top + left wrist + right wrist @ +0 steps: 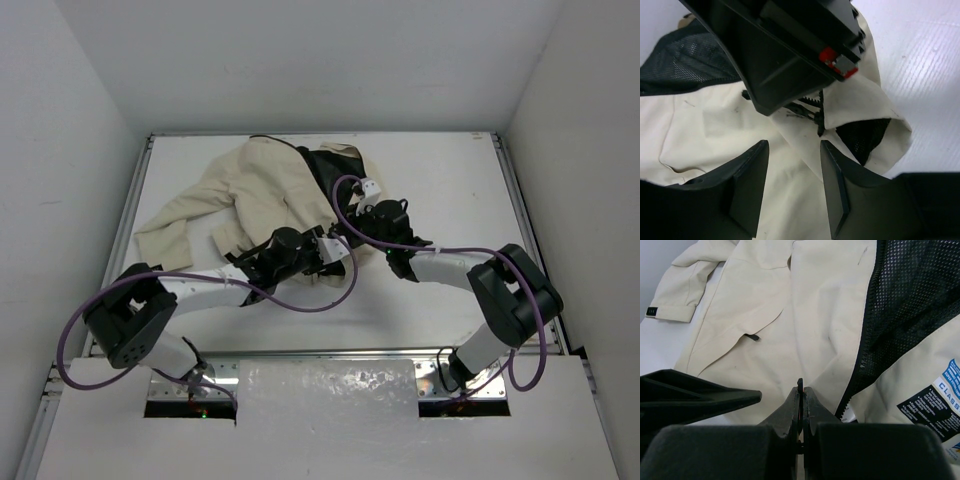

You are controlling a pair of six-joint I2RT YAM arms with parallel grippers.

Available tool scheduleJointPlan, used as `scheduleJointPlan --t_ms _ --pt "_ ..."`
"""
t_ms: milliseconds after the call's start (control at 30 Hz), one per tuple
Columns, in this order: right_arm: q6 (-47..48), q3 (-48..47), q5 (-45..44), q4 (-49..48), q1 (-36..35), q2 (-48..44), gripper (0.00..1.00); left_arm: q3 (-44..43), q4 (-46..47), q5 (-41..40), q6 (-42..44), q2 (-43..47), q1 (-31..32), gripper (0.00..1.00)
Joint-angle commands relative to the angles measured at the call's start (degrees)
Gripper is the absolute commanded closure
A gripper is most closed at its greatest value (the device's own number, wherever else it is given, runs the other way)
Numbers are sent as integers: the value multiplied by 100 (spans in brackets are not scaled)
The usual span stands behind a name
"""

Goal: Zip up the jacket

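My left gripper needs to move toward the zipper's bottom end first and then close on it. The zipper's bottom end is just beyond the fingers, so they would miss it if they closed now.
The cream-beige jacket lies crumpled on the white table, its front open and the black mesh lining showing. In the right wrist view the jacket fills the frame, with the dark zipper teeth running down the open edge. My right gripper is shut on a thin dark zipper pull at the jacket's lower hem. My left gripper is open just above the cream fabric, right beside the right gripper, near the zipper's bottom end. It also shows in the top view.
A printed label is sewn inside the jacket. One sleeve stretches to the left. White table surface lies right of the jacket. White walls close in the table on three sides. Purple cables loop over both arms.
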State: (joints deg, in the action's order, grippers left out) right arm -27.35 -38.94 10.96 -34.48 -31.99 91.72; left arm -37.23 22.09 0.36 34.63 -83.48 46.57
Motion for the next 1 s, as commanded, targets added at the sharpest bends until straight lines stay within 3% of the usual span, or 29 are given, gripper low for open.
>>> scheduleJointPlan --t_ms 0,233,400,767,967 --pt "-68 27 90 -384 26 -102 100 -232 499 -19 -35 95 37 56" --pt "-86 0 99 -375 26 -32 100 -223 -29 1044 -317 149 37 56" --pt "-68 -9 134 -367 26 -32 100 -503 -3 738 -335 -256 2 58" --pt "-68 -17 170 -375 35 -40 100 -645 -134 851 192 -564 -7 63" --pt "-60 -61 213 -375 35 -14 100 137 418 1064 1010 -1 -42 62"
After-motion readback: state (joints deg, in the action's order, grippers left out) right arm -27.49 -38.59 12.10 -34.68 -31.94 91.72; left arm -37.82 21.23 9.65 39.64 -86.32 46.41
